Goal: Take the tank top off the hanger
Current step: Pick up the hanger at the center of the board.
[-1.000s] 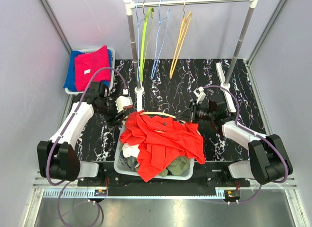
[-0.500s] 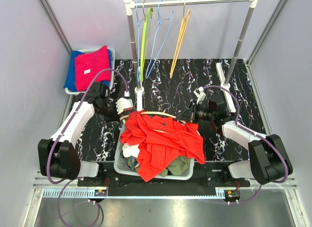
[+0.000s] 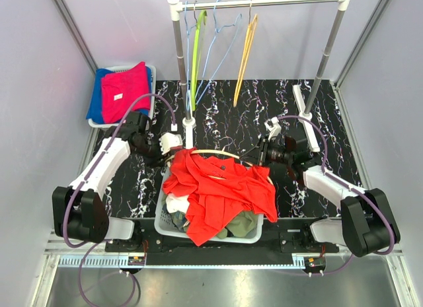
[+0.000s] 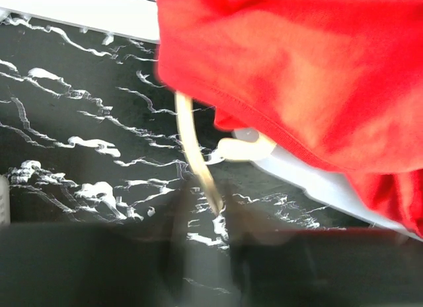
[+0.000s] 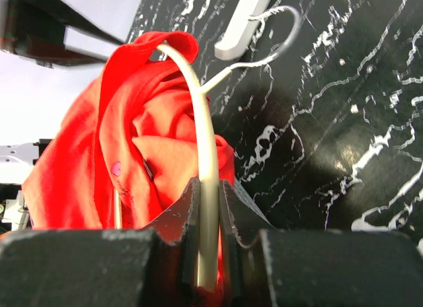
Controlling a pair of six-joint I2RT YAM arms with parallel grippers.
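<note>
I should use my left gripper to grab the cream hanger (image 3: 211, 151) by its tip beyond the red cloth, so that the tank top stays free.
A red tank top (image 3: 218, 188) hangs on a cream hanger (image 3: 211, 151) and is draped over a white laundry basket (image 3: 162, 214). My right gripper (image 3: 262, 153) is shut on the hanger's arm (image 5: 206, 188), with the red cloth (image 5: 132, 122) bunched just beyond my right gripper (image 5: 209, 218). My left gripper (image 3: 170, 148) is at the hanger's left end. In the left wrist view its blurred fingers stand apart on either side of the hanger's tip (image 4: 198, 168), below the cloth (image 4: 297, 69), so my left gripper (image 4: 210, 234) is open.
A clothes rack (image 3: 251, 2) stands behind, with green (image 3: 196, 56), blue and orange hangers (image 3: 243, 56). Its white post base (image 3: 188, 130) is close to my left gripper. A bin with pink and blue clothes (image 3: 122, 89) sits back left. The basket holds other laundry.
My left gripper has stayed at the hanger's left end. The right gripper and hanger have stayed put.
</note>
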